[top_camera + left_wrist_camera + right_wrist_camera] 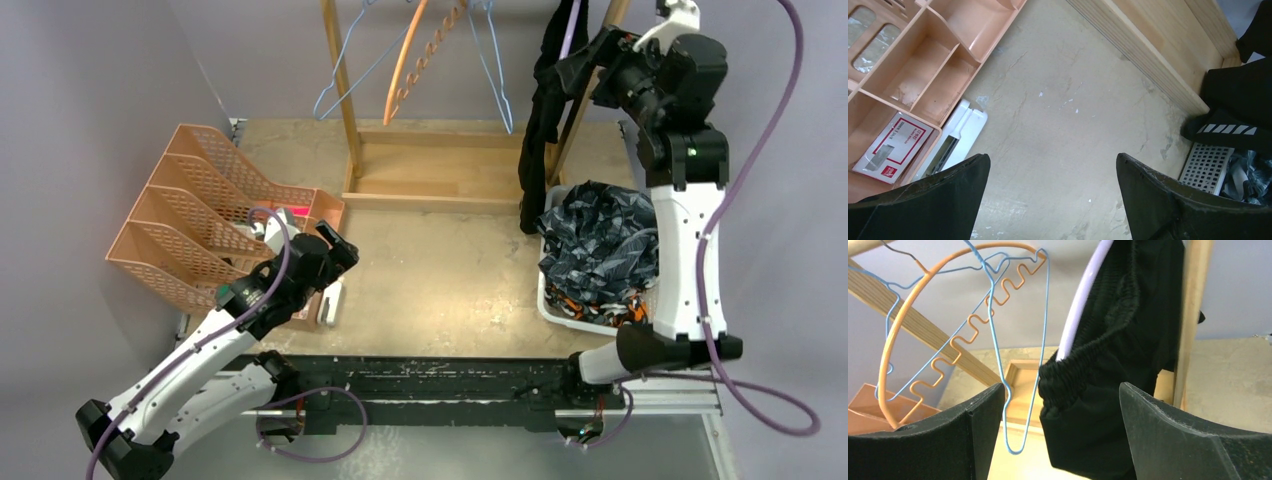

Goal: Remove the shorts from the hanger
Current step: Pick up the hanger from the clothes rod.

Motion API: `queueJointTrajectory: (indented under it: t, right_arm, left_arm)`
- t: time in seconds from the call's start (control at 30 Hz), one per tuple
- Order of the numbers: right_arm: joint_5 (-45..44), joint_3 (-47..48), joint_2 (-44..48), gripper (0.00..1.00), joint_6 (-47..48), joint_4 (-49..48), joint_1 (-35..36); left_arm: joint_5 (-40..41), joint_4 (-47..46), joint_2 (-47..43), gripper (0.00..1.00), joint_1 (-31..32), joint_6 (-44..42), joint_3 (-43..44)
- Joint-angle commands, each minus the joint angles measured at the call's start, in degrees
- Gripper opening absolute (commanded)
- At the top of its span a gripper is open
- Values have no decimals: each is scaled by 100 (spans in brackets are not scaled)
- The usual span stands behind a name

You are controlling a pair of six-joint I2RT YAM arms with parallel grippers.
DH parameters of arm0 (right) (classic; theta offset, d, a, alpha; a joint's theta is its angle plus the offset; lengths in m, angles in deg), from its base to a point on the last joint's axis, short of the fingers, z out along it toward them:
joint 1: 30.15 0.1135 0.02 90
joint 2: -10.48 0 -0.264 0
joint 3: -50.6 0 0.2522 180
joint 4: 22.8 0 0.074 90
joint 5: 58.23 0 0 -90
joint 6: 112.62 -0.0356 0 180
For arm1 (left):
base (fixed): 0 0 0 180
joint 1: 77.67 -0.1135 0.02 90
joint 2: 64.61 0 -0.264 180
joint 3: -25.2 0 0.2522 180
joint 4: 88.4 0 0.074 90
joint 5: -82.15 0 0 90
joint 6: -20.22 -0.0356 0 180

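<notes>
The right gripper grabs the black shorts' waistband together with the lilac hanger's near end next, leaving the hanger's far end free to remove the shorts.
The black shorts (545,110) hang on a lilac hanger (1080,305) at the right end of the wooden rack. My right gripper (578,68) is open up beside them. In the right wrist view its jaws stand apart on either side of the gathered waistband (1073,375), not touching it. The grey-blue camouflage shorts (600,235) lie on top in a white basket (547,300), with orange camouflage fabric (600,302) under them. The olive green pair is hidden. My left gripper (340,245) is open and empty low over the table (1053,162).
Two empty blue wire hangers (345,75) (495,70) and an orange hanger (410,60) hang on the rack. The rack's wooden base (440,170) sits at the back. Orange file trays (190,220) stand at the left, a white object (330,300) beside them.
</notes>
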Motion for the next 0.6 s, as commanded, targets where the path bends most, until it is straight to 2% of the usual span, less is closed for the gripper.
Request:
queueJointTrajectory:
  t: [0.0,0.17,0.23,0.3,0.57]
  right_arm:
    - [-684,854,-464,86,379,525,431]
    - [-1178,891,-625,84,329,335,644]
    - [-1798,1012,-689,83,449,343,877]
    - [-2290,698,-610,83,630,5,1099]
    - [-2630,845,-983,82,299,-123,1116]
  left_arm:
    - [-114,-214,21,97,-29,-217,224]
    - [-44,-129,-49,98,-33,-261,285]
    - [-23,-92,-83,97,-35,-261,306]
    - [20,-52,-114,98,-30,-252,309]
    - [51,-42,-129,97,-34,-255,350]
